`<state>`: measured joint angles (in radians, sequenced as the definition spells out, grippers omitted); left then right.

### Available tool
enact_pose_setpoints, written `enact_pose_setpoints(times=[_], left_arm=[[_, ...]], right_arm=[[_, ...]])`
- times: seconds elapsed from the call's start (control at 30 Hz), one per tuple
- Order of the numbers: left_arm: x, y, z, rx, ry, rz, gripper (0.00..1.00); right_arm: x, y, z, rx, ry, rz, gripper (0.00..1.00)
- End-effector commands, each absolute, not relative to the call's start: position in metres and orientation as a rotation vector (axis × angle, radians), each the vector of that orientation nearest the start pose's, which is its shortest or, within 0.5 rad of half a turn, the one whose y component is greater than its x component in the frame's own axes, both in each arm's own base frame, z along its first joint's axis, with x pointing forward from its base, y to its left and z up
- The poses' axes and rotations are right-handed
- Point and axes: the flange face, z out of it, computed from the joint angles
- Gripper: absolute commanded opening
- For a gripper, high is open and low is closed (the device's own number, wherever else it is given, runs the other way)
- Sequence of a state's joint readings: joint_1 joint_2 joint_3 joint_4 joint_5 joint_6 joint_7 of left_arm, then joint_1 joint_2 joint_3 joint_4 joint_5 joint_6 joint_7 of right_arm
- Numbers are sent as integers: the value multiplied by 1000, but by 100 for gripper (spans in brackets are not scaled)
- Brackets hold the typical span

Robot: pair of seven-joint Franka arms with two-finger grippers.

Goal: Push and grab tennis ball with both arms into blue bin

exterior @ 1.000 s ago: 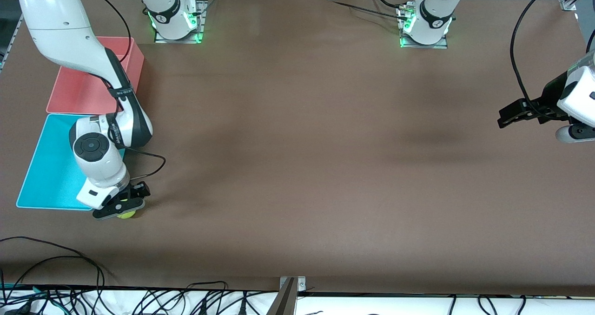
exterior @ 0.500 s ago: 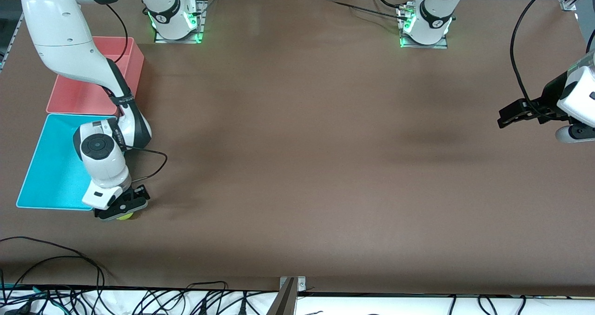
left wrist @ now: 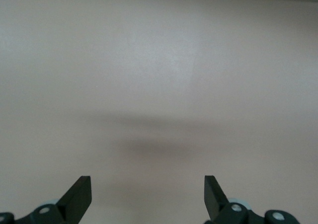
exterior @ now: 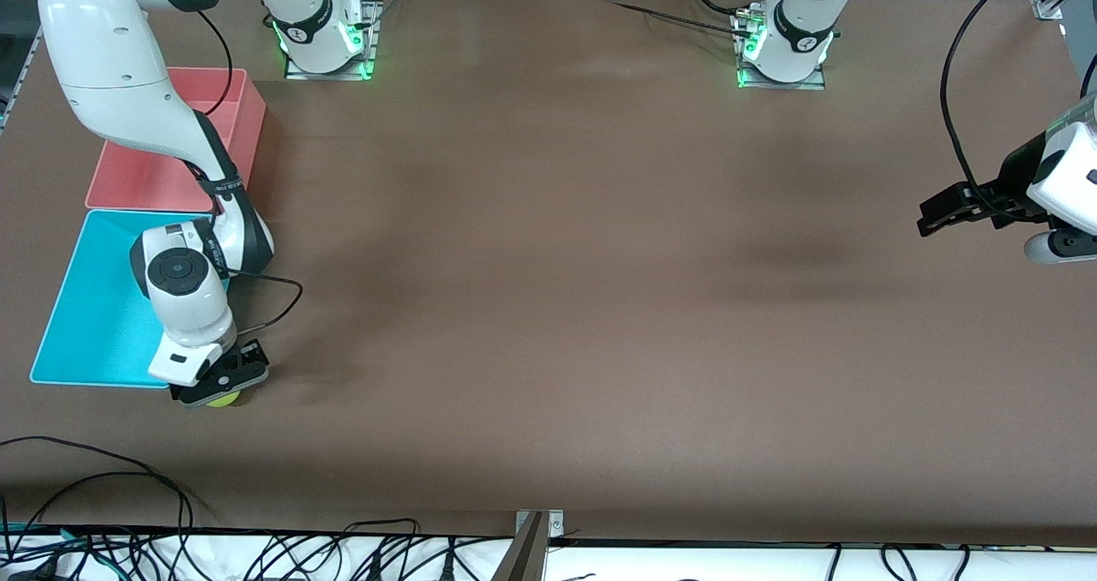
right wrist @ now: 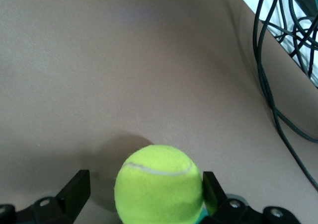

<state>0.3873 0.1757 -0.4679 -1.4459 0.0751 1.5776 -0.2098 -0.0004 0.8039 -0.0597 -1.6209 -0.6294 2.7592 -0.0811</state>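
Observation:
The fingers of my right gripper are low at the table, on either side of the ball. My right gripper should close on the tennis ball (exterior: pixel 225 400) (right wrist: pixel 158 184) now.
The tennis ball (exterior: pixel 225 400) lies on the brown table just outside the corner of the blue bin (exterior: pixel 86 307) that is nearest the front camera. My right gripper (exterior: pixel 219 381) is low over the ball and open. In the right wrist view the ball (right wrist: pixel 158 184) sits between the fingers of my right gripper (right wrist: pixel 146 184), pressed against one finger (right wrist: pixel 211 189), with a gap to the other. My left gripper (exterior: pixel 932 214) waits in the air at the left arm's end of the table, open and empty, and its wrist view shows my left gripper (left wrist: pixel 147 184) over bare table only.
A pink-red bin (exterior: pixel 154 170) stands against the blue bin, farther from the front camera. Black cables (exterior: pixel 103 478) lie along the table edge nearest the front camera and show in the right wrist view (right wrist: pixel 278 85).
My right gripper and the ball have shifted a little toward the blue bin's corner. The left arm has not moved.

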Motion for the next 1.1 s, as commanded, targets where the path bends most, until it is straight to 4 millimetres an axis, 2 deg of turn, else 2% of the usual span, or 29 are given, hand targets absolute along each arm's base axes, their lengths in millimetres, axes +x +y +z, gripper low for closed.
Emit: enact_pose_setpoints(times=[0.0, 0.23, 0.33, 0.4, 0.7, 0.8, 0.9, 1.07], left_arm=[[605, -16, 599, -3156, -180, 48, 100], [605, -16, 598, -3156, -182, 50, 100], [605, -17, 597, -3156, -179, 53, 100], [605, -17, 599, -3156, -180, 48, 100], [605, -17, 597, -3154, -182, 52, 100], [605, -17, 597, -3154, -182, 52, 100], [605, -17, 597, -3154, -184, 53, 100], [605, -18, 597, -3155, -182, 52, 100]], right_arm=[[715, -14, 178, -3331, -1075, -525, 84], [716, -8, 174, -3325, -1093, -525, 35], [718, -9, 178, -3326, -1095, -531, 23], [719, -7, 183, -3327, -1085, -541, 19], [721, -9, 219, -3391, -1020, -453, 18], [721, 2, 232, -3395, -1008, -425, 18], [719, 4, 244, -3414, -984, -363, 18], [714, 14, 272, -3428, -849, -227, 18]])
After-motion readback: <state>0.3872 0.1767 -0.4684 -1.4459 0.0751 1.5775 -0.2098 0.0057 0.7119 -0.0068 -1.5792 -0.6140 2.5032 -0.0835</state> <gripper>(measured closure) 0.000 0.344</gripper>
